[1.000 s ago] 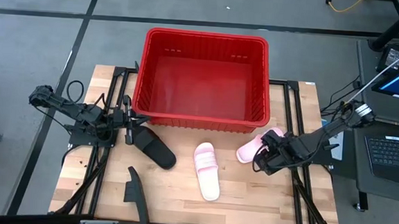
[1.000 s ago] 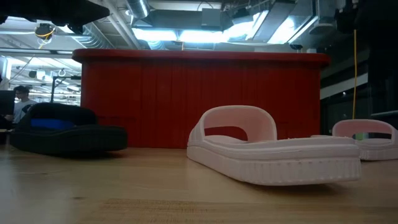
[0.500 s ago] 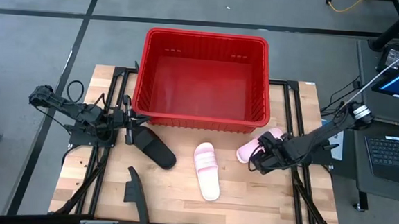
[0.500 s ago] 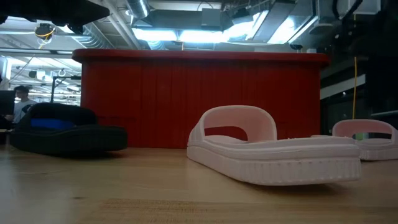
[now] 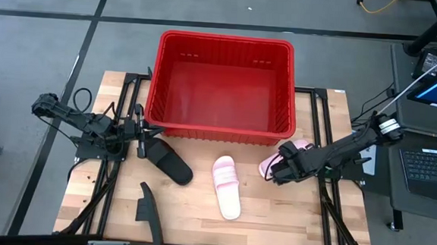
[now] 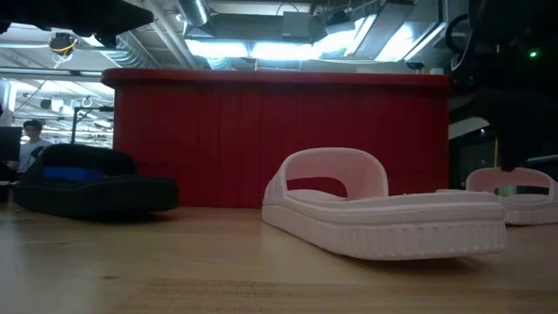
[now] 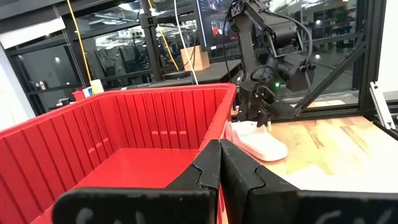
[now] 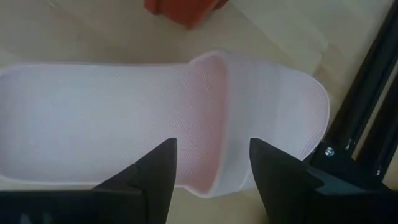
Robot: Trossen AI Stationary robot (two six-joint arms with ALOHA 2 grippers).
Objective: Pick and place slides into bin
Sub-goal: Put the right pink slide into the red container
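Observation:
The pink slide needs to go in the red bin, so my right gripper will next grab it by its strap's edge.
The red bin stands at the table's far middle. One pink slide lies flat in front of it, sole down. A second pink slide lies to its right. My right gripper is open right above this second slide, fingers pointing down, near the strap's opening. A black slide lies at the bin's near left corner. My left gripper is shut beside that slide's far end. Another black slide lies near the table's near edge. My right gripper's open fingers stand over the pink slide's footbed beside the strap, coming from above. I cannot tell whether they touch it. The slide lies flat on the table.
Black frame rails run along the table on both sides of the bin. A laptop sits off the right edge. In the low view, the bin wall rises behind the slides.
My right gripper has moved toward the table's left edge, coming over the right-hand pink slide. The slides and the left arm have kept still.

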